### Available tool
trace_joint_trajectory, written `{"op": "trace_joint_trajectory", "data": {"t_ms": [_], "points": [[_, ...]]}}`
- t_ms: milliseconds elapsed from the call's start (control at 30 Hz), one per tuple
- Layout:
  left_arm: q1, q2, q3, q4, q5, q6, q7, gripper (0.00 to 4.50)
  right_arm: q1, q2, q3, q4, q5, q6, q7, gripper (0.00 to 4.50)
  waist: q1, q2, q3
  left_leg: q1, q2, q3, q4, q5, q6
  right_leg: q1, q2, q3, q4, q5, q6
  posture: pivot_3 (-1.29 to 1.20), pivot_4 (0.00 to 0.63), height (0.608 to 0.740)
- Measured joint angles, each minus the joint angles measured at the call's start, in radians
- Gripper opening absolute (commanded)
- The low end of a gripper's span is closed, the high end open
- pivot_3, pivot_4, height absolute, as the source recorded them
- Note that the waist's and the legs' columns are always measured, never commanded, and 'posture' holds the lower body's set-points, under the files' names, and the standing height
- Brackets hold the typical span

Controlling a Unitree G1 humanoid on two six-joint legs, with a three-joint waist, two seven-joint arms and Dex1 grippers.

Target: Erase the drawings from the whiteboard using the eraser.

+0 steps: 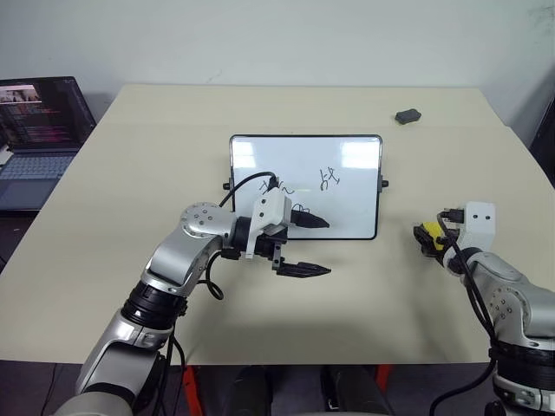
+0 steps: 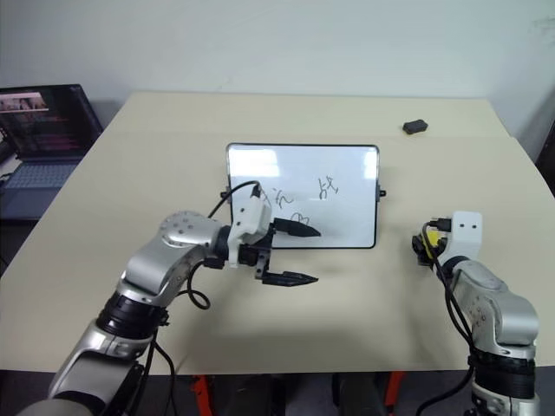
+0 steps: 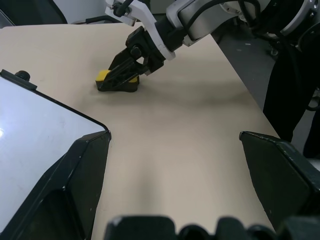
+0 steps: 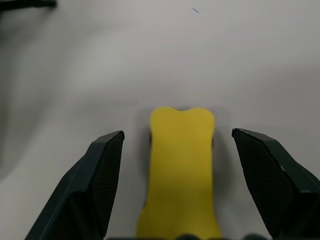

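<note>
My right gripper's fingers are on either side of the yellow eraser in the right wrist view, ready to close.
The whiteboard (image 1: 347, 165) lies in the middle of the table, with the black drawings (image 1: 328, 179) in its lower middle. My left gripper (image 1: 325, 247) is open at the board's near edge: one finger is over the board, the other over the table. The yellow eraser (image 4: 182, 165) lies on the table to the right of the board. My right gripper (image 4: 177, 132) is open and straddles it, a finger on each side with a gap to the block. The left wrist view shows the eraser (image 3: 104, 76) under the right gripper (image 3: 120, 80), past the board's corner (image 3: 35, 125).
A small dark grey lump (image 1: 408, 115) lies at the far right of the table. A laptop (image 1: 39, 130) with a lit screen stands off the table's left side. The table's right edge runs close to my right arm.
</note>
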Motion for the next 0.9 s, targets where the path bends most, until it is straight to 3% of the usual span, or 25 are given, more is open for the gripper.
{"op": "trace_joint_trajectory", "data": {"t_ms": [100, 200, 400, 667, 900], "points": [[0.003, 0.002, 0.000, -0.008, 0.000, 0.008, 0.004, 4.50, -0.002, 0.000, 0.002, 0.008, -0.009, -0.013, 0.015, 3.76, 0.000, 0.000, 0.000, 0.000, 0.000, 0.000, 0.000, 0.000, 0.000, -0.001, 0.000, 0.000, 0.000, 0.000, 0.000, 0.00, 0.150, 0.740], [0.007, 0.002, 0.000, -0.024, 0.000, 0.020, 0.014, 4.50, -0.011, 0.002, 0.001, 0.018, -0.023, -0.020, 0.019, 3.18, 0.000, 0.000, 0.000, 0.000, 0.000, 0.000, 0.000, 0.000, 0.000, -0.001, 0.000, 0.000, 0.000, 0.000, 0.000, 0.00, 0.150, 0.740], [0.007, 0.003, 0.000, -0.029, -0.001, 0.037, 0.020, 4.50, -0.021, 0.012, 0.001, 0.035, -0.038, -0.038, 0.028, 1.13, 0.000, 0.000, 0.000, 0.000, 0.000, 0.000, 0.000, 0.000, 0.000, -0.001, 0.000, 0.000, 0.001, 0.000, 0.000, 0.00, 0.150, 0.740], [0.025, 0.004, 0.002, -0.065, -0.001, 0.068, 0.053, 4.50, -0.022, 0.014, 0.002, 0.036, -0.053, -0.040, 0.042, 1.09, 0.000, 0.000, 0.000, 0.000, 0.000, 0.000, 0.001, 0.000, 0.000, -0.001, 0.000, 0.000, 0.001, 0.000, 0.000, 0.00, 0.150, 0.740], [0.147, 0.015, 0.078, -0.152, -0.005, 0.154, 0.213, 4.50, 0.026, 0.011, 0.012, -0.016, -0.056, -0.045, 0.089, 1.09, 0.000, 0.000, -0.001, 0.000, 0.001, 0.000, 0.001, 0.000, 0.000, -0.001, -0.001, 0.000, 0.001, 0.000, 0.000, 0.00, 0.150, 0.740]]}}
